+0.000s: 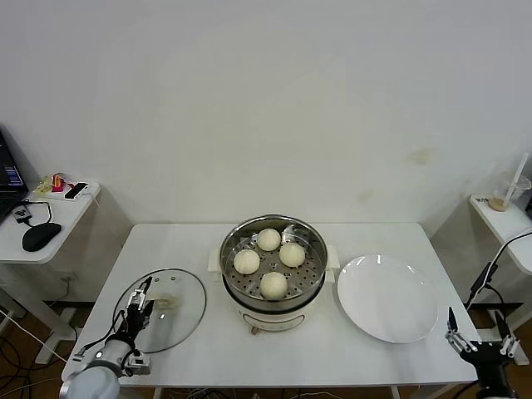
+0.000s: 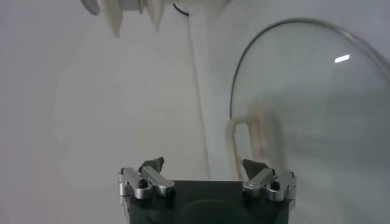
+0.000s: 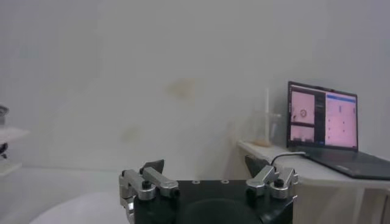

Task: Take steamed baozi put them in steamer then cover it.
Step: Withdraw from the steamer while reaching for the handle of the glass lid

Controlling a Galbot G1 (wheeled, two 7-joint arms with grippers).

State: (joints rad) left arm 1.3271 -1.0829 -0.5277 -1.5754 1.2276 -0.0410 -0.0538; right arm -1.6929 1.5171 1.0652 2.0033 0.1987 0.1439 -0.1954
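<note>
My left gripper grips the glass lid by its beige handle [image 1: 165,301] next, to cover the steamer full of baozi [image 1: 268,239].
Several cream-white baozi [image 1: 268,239] lie inside the shiny steamer [image 1: 312,281] on its white pot base at the table's middle. The cover [image 1: 179,316], a clear glass lid with a beige handle [image 2: 253,140], lies flat on the table to the steamer's left. My left gripper [image 1: 140,309] hovers low over the lid's near-left edge, open with nothing between its fingers; in the left wrist view this gripper [image 2: 203,165] faces the lid [image 2: 304,103]. My right gripper [image 1: 478,341] hangs open and empty off the table's near-right corner, and the right wrist view shows it [image 3: 204,164] pointed at the wall.
An empty white plate [image 1: 387,298] lies to the right of the steamer. A side desk [image 1: 50,218] with a mouse stands at the far left. Another small table [image 1: 507,218] with a cup stands at the far right, and a laptop [image 3: 323,119] rests on a side table.
</note>
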